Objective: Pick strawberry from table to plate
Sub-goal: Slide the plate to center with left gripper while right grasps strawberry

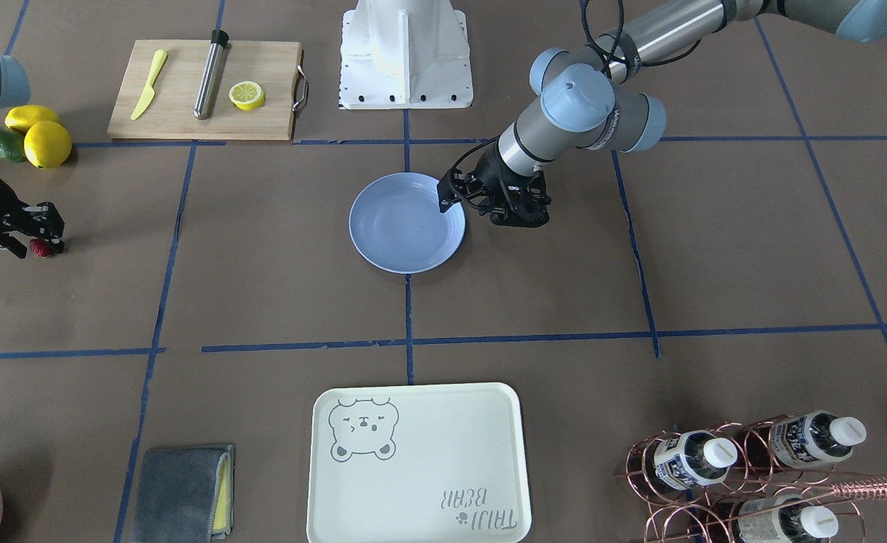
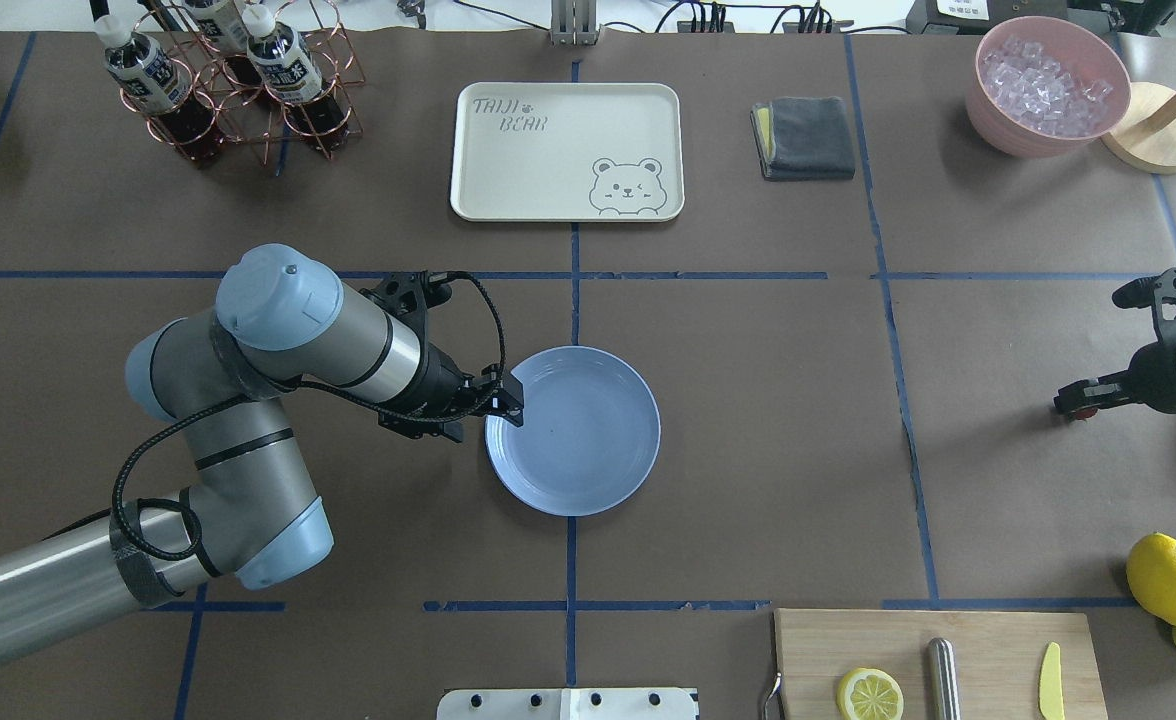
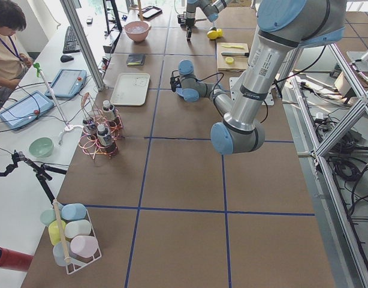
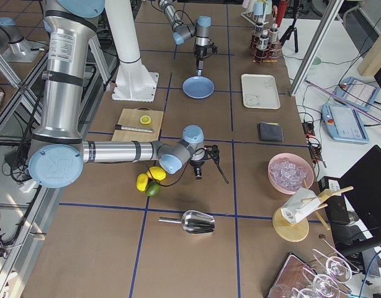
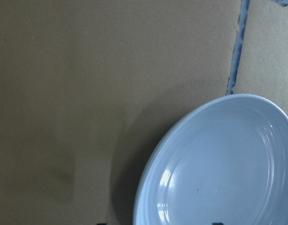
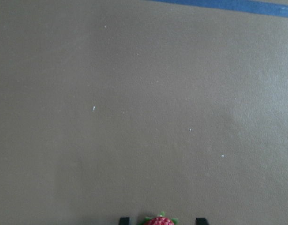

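My right gripper grabs the strawberry by its rounded body (image 1: pixel 41 248) next, to put it on the plate (image 1: pixel 406 234).
The strawberry (image 1: pixel 41 247) is a small dark-red berry lying on the brown table (image 1: pixel 277 286), far out on my right side. My right gripper (image 1: pixel 44 237) is low over it and open. In the right wrist view the strawberry (image 6: pixel 161 220) sits between the two fingertips with a gap on each side. The light-blue plate (image 1: pixel 406 234) rests empty at the table's middle. My left gripper (image 2: pixel 498 405) hangs open over the plate's (image 2: pixel 588 440) rim nearest that arm, holding nothing. The left wrist view shows the plate (image 5: pixel 219 168) and bare table.
Two lemons and an avocado (image 1: pixel 32 136) lie close behind the right gripper. A cutting board (image 1: pixel 202 89) carries a knife, a steel rod and a lemon half. Along the far edge are a cream bear tray (image 1: pixel 417 460), a bottle rack (image 1: pixel 745 467) and a grey cloth (image 1: pixel 179 494).
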Motion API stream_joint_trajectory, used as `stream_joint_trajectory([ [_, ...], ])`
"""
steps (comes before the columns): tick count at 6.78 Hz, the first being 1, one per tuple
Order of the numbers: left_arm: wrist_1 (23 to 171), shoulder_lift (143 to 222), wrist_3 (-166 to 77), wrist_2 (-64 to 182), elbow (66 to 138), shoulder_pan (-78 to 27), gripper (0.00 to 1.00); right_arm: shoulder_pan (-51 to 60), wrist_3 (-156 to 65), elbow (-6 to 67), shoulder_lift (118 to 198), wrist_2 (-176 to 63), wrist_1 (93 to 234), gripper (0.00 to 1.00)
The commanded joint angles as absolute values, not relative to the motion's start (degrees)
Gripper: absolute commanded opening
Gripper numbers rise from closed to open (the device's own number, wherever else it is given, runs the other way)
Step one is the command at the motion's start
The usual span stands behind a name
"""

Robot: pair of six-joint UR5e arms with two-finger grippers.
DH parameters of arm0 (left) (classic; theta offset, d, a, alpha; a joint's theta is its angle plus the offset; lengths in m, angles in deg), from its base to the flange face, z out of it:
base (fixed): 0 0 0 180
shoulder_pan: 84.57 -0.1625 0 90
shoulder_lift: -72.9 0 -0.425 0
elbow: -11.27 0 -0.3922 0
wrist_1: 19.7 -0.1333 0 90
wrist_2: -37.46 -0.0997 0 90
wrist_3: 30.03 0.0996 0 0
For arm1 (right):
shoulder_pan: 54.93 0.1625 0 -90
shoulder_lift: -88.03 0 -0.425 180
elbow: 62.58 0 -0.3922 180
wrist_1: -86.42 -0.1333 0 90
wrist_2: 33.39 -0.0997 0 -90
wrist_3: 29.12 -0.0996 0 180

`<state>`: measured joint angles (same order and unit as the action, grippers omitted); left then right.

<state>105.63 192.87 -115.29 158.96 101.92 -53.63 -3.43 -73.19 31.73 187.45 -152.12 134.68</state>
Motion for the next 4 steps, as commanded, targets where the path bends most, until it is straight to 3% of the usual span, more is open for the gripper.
stream_joint_trajectory([
  [1, 105.6, 192.9, -115.3, 158.9, 102.0, -53.6, 0.8, -3.3, -73.3, 31.9, 187.7, -152.0, 134.7, 0.0],
  [4, 105.4, 190.3, -115.3, 158.0, 107.8, -52.5, 0.8, -5.3, -88.4, 40.1, 181.8, -152.8, 137.0, 0.0],
])
